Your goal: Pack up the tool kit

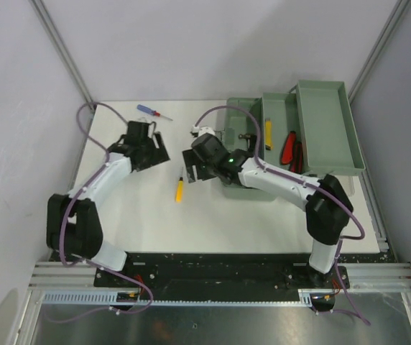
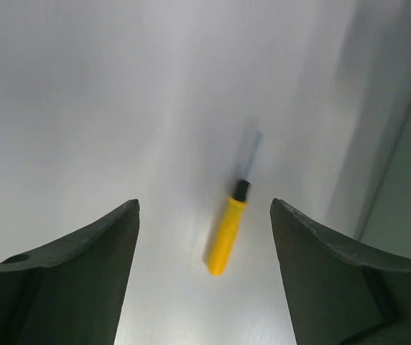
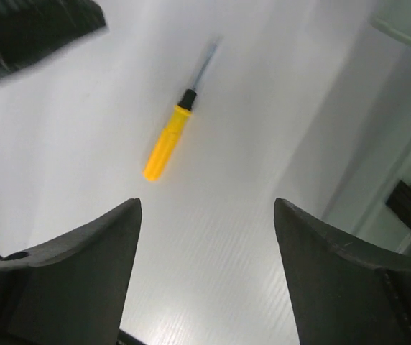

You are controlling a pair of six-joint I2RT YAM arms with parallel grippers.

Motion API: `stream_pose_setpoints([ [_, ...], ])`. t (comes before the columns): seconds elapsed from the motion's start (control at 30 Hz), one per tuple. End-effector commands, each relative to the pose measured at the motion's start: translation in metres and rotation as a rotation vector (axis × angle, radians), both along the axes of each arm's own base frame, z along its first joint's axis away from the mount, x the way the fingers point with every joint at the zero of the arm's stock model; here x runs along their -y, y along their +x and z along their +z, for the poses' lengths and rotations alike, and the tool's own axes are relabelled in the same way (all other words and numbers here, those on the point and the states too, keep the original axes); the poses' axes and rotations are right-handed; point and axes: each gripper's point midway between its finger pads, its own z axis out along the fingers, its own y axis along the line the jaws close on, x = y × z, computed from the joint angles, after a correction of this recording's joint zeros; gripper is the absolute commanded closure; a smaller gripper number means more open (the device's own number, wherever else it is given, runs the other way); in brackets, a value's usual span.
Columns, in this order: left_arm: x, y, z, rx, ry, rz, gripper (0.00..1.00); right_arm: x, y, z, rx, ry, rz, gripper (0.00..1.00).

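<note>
My right gripper will next take the yellow-handled screwdriver by its yellow handle (image 1: 179, 190) to pack it into the toolbox's tray.
The grey-green toolbox (image 1: 243, 185) stands open at the right of the table, with its inner tray (image 1: 328, 126) propped at its right side. A yellow knife (image 1: 268, 135) and red-handled tools (image 1: 292, 149) lie inside. A yellow-handled screwdriver (image 1: 179, 188) lies on the white table left of the box. My left gripper (image 1: 156, 149) is open and empty, above and left of it; in the left wrist view (image 2: 205, 205) the screwdriver (image 2: 228, 224) shows between the fingers, below them. My right gripper (image 1: 192, 167) is open and empty; in the right wrist view (image 3: 207, 203) the screwdriver (image 3: 168, 147) lies ahead.
A blue-handled screwdriver with a red tip (image 1: 153, 112) lies at the back of the table. The toolbox wall shows at the right in the left wrist view (image 2: 407, 208) and in the right wrist view (image 3: 407, 180). The left gripper's black body (image 3: 33, 32) is close to the right gripper.
</note>
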Motion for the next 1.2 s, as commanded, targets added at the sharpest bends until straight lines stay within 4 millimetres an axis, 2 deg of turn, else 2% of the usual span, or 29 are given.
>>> stream_pose_setpoints([
  [0.0, -0.064, 0.003, 0.028, 0.096, 0.033, 0.213, 0.20, -0.037, 0.001, -0.012, 0.071, -0.081, -0.006, 0.16],
  [0.07, -0.086, 0.001, 0.037, 0.131, 0.077, 0.276, 0.17, -0.052, 0.004, -0.029, 0.069, -0.130, -0.026, 0.12],
  [0.17, -0.112, -0.010, 0.043, 0.162, 0.154, 0.380, 0.08, -0.069, 0.014, -0.051, 0.052, -0.160, -0.091, 0.10],
  [0.23, -0.122, -0.018, 0.041, 0.164, 0.175, 0.431, 0.02, -0.076, 0.021, -0.064, 0.026, -0.166, -0.137, 0.11],
  [0.33, -0.133, -0.030, 0.031, 0.148, 0.170, 0.490, 0.01, -0.084, 0.025, -0.084, -0.012, -0.190, -0.172, 0.16],
  [0.43, -0.137, -0.035, 0.025, 0.135, 0.159, 0.505, 0.01, -0.090, 0.021, -0.106, -0.061, -0.201, -0.169, 0.29],
  [0.57, -0.132, -0.033, 0.025, 0.130, 0.132, 0.487, 0.00, -0.088, 0.016, -0.127, -0.122, -0.213, -0.181, 0.46],
  [0.67, -0.128, -0.032, 0.020, 0.113, 0.121, 0.471, 0.00, -0.080, 0.018, -0.134, -0.125, -0.235, -0.204, 0.53],
  [0.77, -0.124, -0.031, 0.016, 0.102, 0.110, 0.456, 0.01, -0.072, 0.020, -0.138, -0.127, -0.246, -0.220, 0.68],
  [0.9, -0.122, -0.029, 0.019, 0.109, 0.100, 0.439, 0.00, -0.062, 0.026, -0.129, -0.094, -0.259, -0.219, 0.93],
  [1.0, -0.121, -0.028, 0.020, 0.113, 0.096, 0.433, 0.01, -0.061, 0.033, -0.102, -0.035, -0.249, -0.202, 0.99],
  [1.07, -0.119, -0.027, 0.020, 0.111, 0.090, 0.427, 0.01, -0.062, 0.038, -0.075, 0.013, -0.224, -0.186, 1.00],
  [1.17, -0.116, -0.025, 0.020, 0.109, 0.082, 0.414, 0.00, -0.055, 0.047, -0.011, 0.121, -0.163, -0.192, 1.00],
])
